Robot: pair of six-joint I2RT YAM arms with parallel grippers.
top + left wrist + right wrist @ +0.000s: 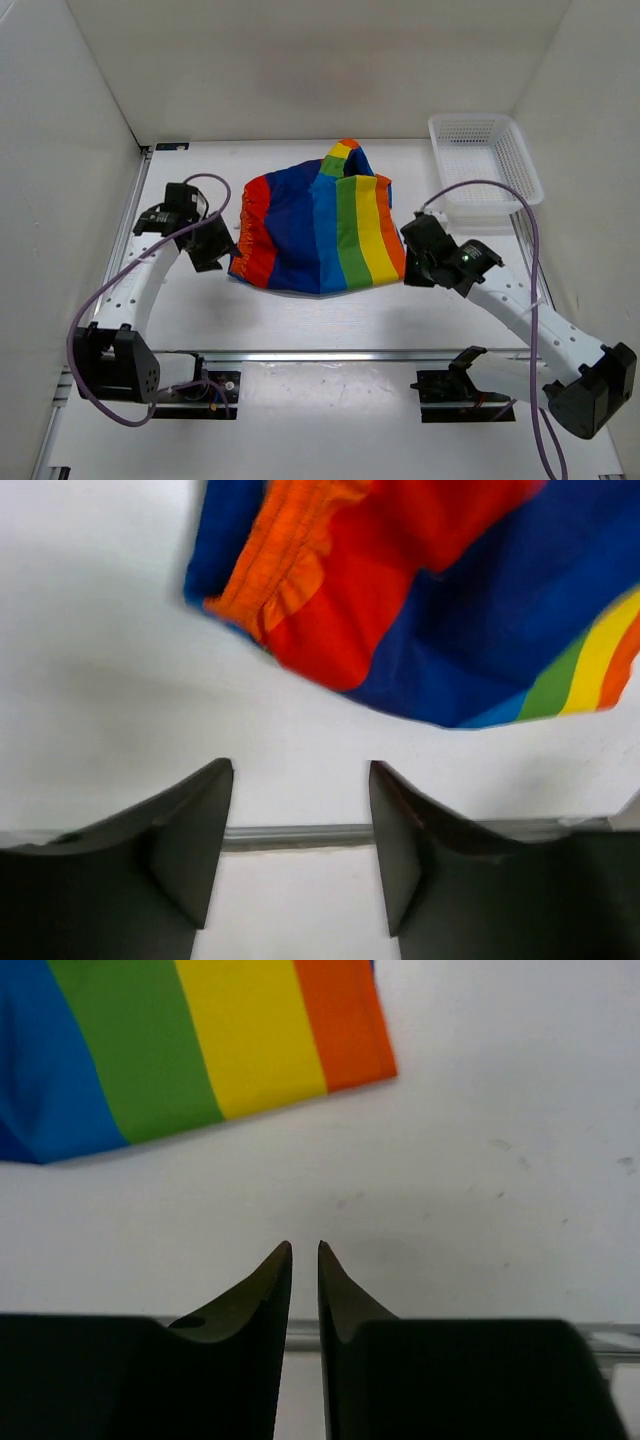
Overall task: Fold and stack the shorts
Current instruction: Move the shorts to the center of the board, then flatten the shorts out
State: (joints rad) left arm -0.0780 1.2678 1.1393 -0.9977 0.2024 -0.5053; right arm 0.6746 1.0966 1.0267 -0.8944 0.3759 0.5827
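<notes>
The left gripper grabs the shorts [315,225] by the near corner of the orange waistband [237,268] next, leaving the striped hem free for spreading and folding.
The rainbow-striped shorts [315,225] lie bunched in the middle of the white table, with the red and orange waistband at the left and the green, yellow and orange stripes at the right. My left gripper [215,245] hovers just left of the waistband. In the left wrist view it [300,770] is open and empty, with the shorts [450,600] beyond its tips. My right gripper [412,255] sits just right of the orange edge. In the right wrist view it [304,1248] is shut on nothing, apart from the shorts [200,1050].
A white mesh basket [485,170] stands at the back right, close behind the right arm. White walls enclose the table on three sides. A metal rail [350,355] runs across the table just behind the arm bases.
</notes>
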